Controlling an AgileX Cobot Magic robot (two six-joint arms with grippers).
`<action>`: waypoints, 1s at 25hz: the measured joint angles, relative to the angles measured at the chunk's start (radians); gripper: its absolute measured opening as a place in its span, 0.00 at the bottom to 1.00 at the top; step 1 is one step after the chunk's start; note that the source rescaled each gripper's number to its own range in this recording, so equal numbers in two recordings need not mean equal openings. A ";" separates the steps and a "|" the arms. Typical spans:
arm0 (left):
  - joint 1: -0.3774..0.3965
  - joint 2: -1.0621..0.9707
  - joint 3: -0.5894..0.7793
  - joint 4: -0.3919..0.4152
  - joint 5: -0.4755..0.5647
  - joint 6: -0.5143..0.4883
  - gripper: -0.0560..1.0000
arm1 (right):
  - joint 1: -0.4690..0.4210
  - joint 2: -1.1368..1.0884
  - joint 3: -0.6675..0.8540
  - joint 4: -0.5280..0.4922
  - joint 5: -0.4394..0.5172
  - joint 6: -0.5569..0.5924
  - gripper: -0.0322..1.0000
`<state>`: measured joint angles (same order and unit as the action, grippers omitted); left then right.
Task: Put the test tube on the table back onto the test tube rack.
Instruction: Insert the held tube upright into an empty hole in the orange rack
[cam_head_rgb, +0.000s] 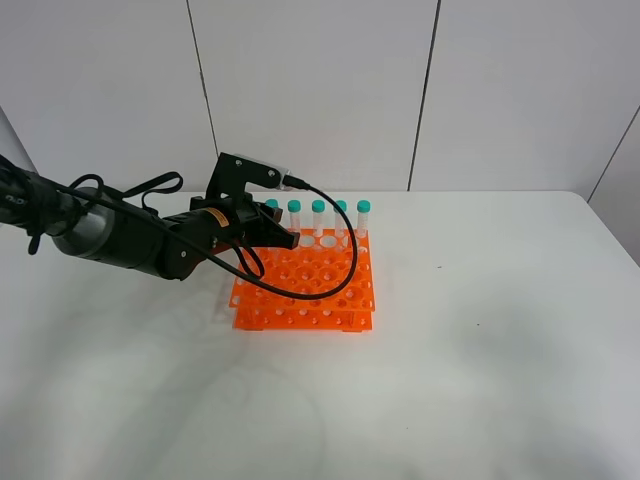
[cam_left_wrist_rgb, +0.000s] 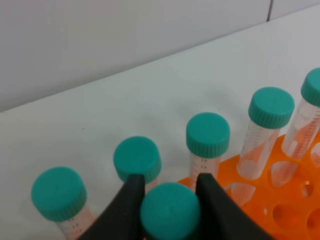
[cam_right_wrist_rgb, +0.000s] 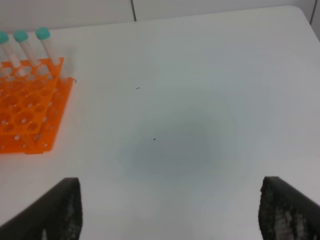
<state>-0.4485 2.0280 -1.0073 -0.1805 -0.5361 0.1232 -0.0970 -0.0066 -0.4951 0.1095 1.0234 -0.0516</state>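
Observation:
My left gripper should open now. In my fingers, the test tube's cap (cam_left_wrist_rgb: 170, 212) is near the height of the neighboring caps over the orange rack (cam_left_wrist_rgb: 260, 206).
My left gripper (cam_left_wrist_rgb: 169, 181) is shut on the teal-green cap of a test tube (cam_left_wrist_rgb: 170, 212), held upright with one finger on each side. In the exterior high view this gripper (cam_head_rgb: 284, 238) hangs over the back left part of the orange test tube rack (cam_head_rgb: 305, 285), just in front of its back row of capped tubes (cam_head_rgb: 318, 208). The held tube's body and tip are hidden, so I cannot tell whether it sits in a hole. My right gripper (cam_right_wrist_rgb: 170, 210) is open and empty above the bare white table (cam_right_wrist_rgb: 190, 100), to the right of the rack (cam_right_wrist_rgb: 25, 110).
Several identical tubes stand in the rack's back row (cam_left_wrist_rgb: 208, 134), close behind and beside the held tube. The left arm and its black cable (cam_head_rgb: 340, 270) lie over the rack's left and middle. The white wall stands behind the table (cam_head_rgb: 480, 380).

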 joint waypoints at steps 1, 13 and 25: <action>0.000 0.000 0.000 0.000 0.000 0.000 0.07 | 0.000 0.000 0.000 0.000 0.000 0.000 0.93; 0.000 0.000 0.000 0.004 -0.005 -0.001 0.23 | 0.000 0.000 0.000 0.000 0.000 0.000 0.93; 0.000 0.000 0.000 0.004 -0.006 -0.003 0.24 | 0.000 0.000 0.000 0.000 0.000 0.000 0.93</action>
<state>-0.4485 2.0280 -1.0073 -0.1765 -0.5418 0.1200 -0.0970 -0.0066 -0.4951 0.1095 1.0234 -0.0516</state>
